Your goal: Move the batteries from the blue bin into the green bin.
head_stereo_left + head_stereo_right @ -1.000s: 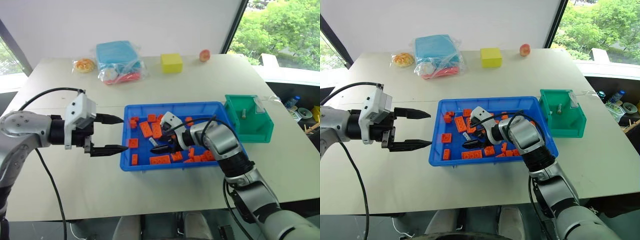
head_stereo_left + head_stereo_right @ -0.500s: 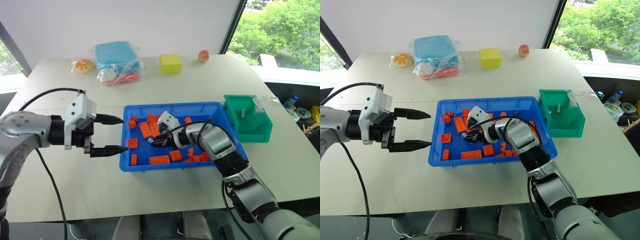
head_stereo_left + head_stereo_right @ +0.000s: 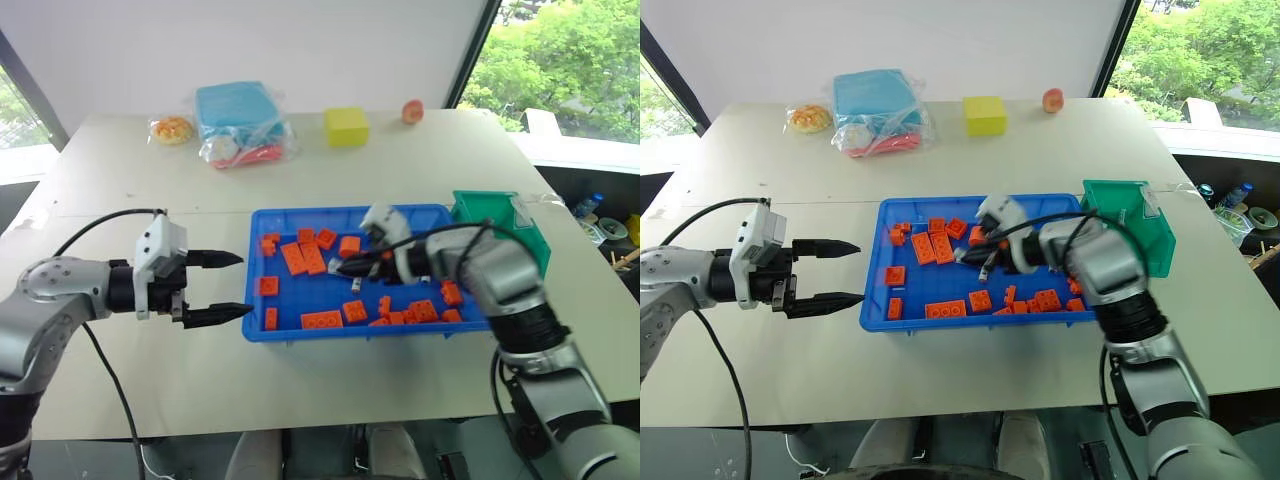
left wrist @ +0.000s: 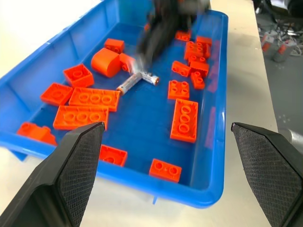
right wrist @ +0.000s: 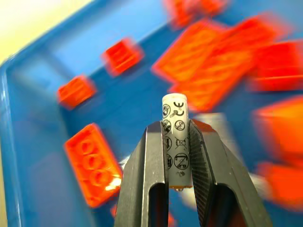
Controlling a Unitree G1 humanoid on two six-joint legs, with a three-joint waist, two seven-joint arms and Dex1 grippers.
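Note:
The battery hangs above the blue bin [image 3: 300, 334], short of the green bin, so my right gripper now moves it to the green bin [image 3: 500, 213] before releasing it.
The blue bin [image 3: 300, 334] sits mid-table, with orange bricks [image 3: 320, 320] scattered inside. My right gripper [image 3: 346, 268] hovers over its middle, shut on one of the batteries [image 5: 173, 142], a white-grey cylinder sticking out past the fingertips. A second battery [image 4: 137, 81] lies on the bin floor just below, also visible from the head camera [image 3: 355, 285]. The green bin [image 3: 500, 213] stands against the blue bin's right end, partly hidden behind my right arm. My left gripper [image 3: 245, 284] is open, level, just outside the blue bin's left wall, holding nothing.
Along the table's far side lie a yellow cube [image 3: 345, 126], a bagged light-blue box [image 3: 238, 120], a bagged pastry [image 3: 172, 130] and a small round fruit [image 3: 413, 110]. The table's right edge runs close behind the green bin.
My right gripper shut on a battery on the bin floor, then rose and swung right with it. My left gripper sank a little.

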